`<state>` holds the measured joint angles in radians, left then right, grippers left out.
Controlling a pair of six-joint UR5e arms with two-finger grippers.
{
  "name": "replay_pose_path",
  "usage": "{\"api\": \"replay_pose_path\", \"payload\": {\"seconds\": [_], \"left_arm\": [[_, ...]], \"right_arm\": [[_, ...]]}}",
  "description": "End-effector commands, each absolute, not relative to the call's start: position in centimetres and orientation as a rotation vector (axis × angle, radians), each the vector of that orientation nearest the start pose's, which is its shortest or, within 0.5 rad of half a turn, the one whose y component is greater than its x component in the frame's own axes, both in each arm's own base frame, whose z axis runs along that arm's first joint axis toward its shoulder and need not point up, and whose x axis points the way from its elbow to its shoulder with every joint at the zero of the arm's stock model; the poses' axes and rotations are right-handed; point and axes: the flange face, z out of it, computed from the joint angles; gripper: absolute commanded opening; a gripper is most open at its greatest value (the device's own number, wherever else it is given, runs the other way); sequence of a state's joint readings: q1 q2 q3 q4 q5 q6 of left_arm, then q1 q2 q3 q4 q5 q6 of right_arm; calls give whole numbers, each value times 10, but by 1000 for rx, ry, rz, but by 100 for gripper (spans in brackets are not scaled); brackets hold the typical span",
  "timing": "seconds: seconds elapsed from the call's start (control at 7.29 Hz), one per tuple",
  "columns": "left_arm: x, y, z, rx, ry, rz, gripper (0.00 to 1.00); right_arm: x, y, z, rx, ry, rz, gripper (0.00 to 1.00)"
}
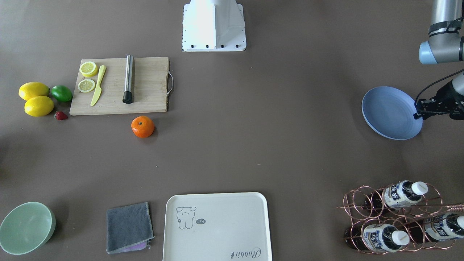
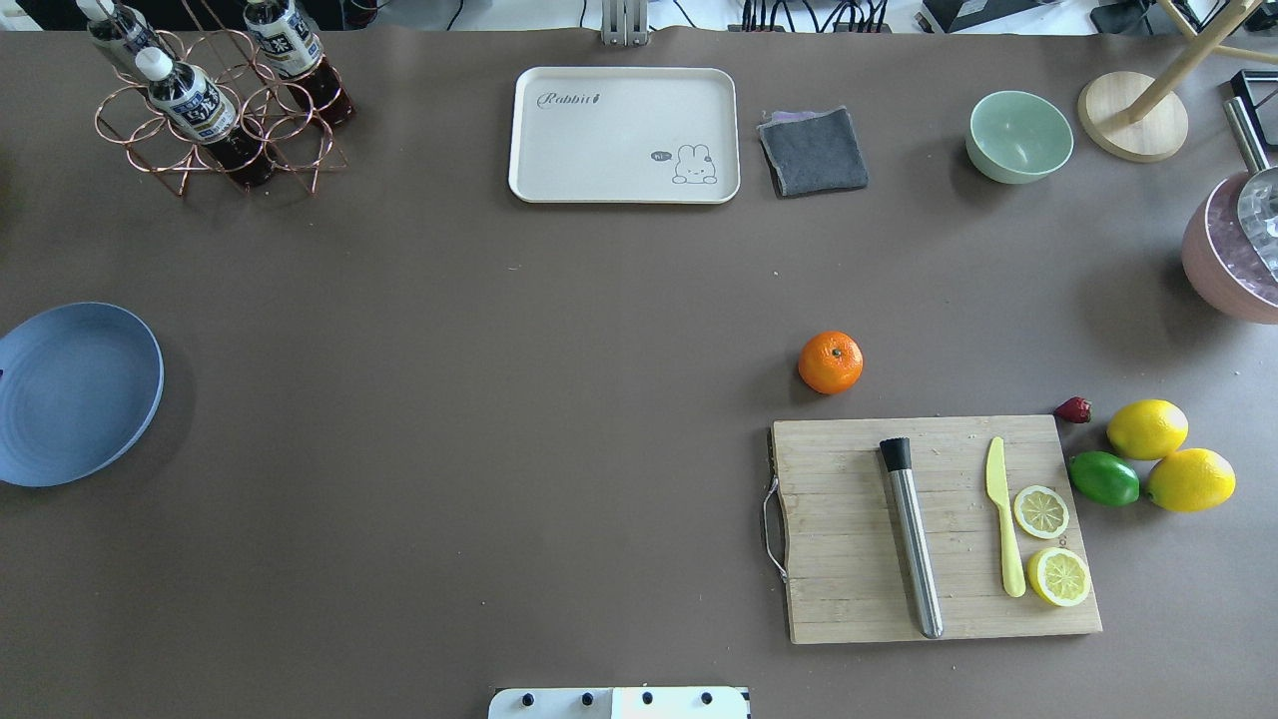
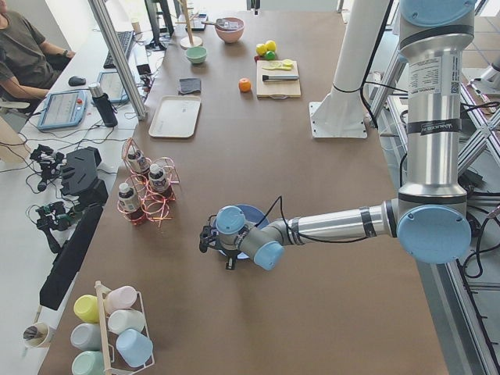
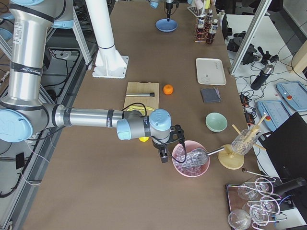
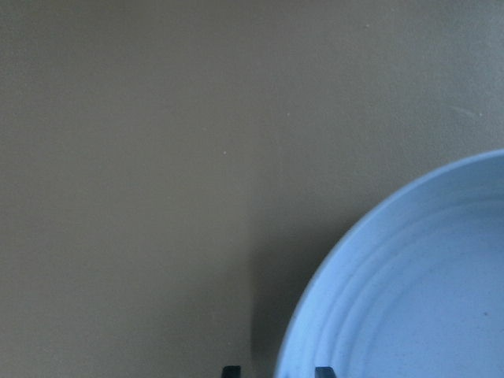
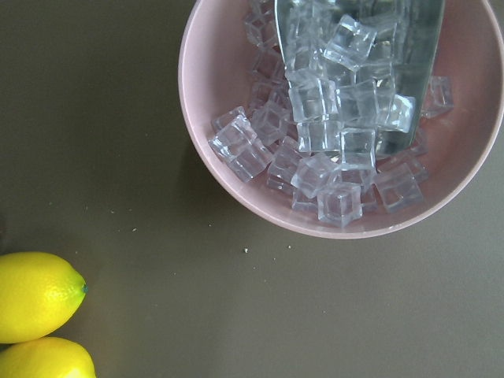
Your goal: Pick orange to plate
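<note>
Next, my left gripper picks up the periwinkle plate by its rim (image 1: 420, 123) to bring the plate close to the orange (image 1: 142, 126).
The orange (image 2: 831, 361) sits on the brown table just beyond the cutting board (image 2: 934, 529), on the robot's right side; it also shows in the front view (image 1: 143, 127). The periwinkle plate (image 2: 75, 392) lies far off at the table's left end and holds nothing. My left gripper (image 1: 417, 110) hovers over the plate's (image 1: 389, 112) outer rim, closing, its two fingertips (image 5: 230, 370) apart with the rim between them. My right gripper (image 4: 163, 154) hangs beside the pink ice bowl (image 6: 236, 197), wide open. Neither gripper is near the orange.
On the board lie a steel muddler (image 2: 911, 534), a yellow knife (image 2: 1003, 529) and lemon slices. Two lemons (image 2: 1168, 454), a lime (image 2: 1103, 477) and a strawberry sit to its right. A cream tray (image 2: 624, 135), grey cloth (image 2: 814, 150), mint bowl (image 2: 1018, 135) and bottle rack (image 2: 215, 110) line the far edge.
</note>
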<state>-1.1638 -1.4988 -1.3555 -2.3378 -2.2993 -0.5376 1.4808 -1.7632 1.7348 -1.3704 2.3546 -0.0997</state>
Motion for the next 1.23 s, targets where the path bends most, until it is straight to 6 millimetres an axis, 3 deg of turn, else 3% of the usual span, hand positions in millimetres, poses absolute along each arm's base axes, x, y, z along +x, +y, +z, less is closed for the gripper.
{"api": "replay_pose_path", "payload": {"seconds": [0.0, 0.27, 0.41, 0.55, 0.82, 0.96, 1.1], "left_arm": [[125, -456, 716, 67, 849, 23, 0], [133, -451, 697, -18, 987, 24, 0], [132, -451, 678, 1, 1009, 14, 0], [134, -455, 643, 18, 1033, -36, 0], [138, -462, 575, 92, 1087, -32, 0], [154, -460, 544, 48, 1120, -95, 0], [190, -452, 506, 28, 1136, -126, 0]], "right_arm": [[24, -426, 640, 173, -788, -250, 100], [22, -427, 634, 180, -797, -256, 100], [11, -433, 620, 194, -808, -279, 100], [-9, -446, 588, 197, -820, -242, 100], [-73, -469, 515, 182, -868, -184, 100], [-120, -482, 473, 163, -901, -158, 100], [-169, -497, 427, 151, -928, -114, 100]]}}
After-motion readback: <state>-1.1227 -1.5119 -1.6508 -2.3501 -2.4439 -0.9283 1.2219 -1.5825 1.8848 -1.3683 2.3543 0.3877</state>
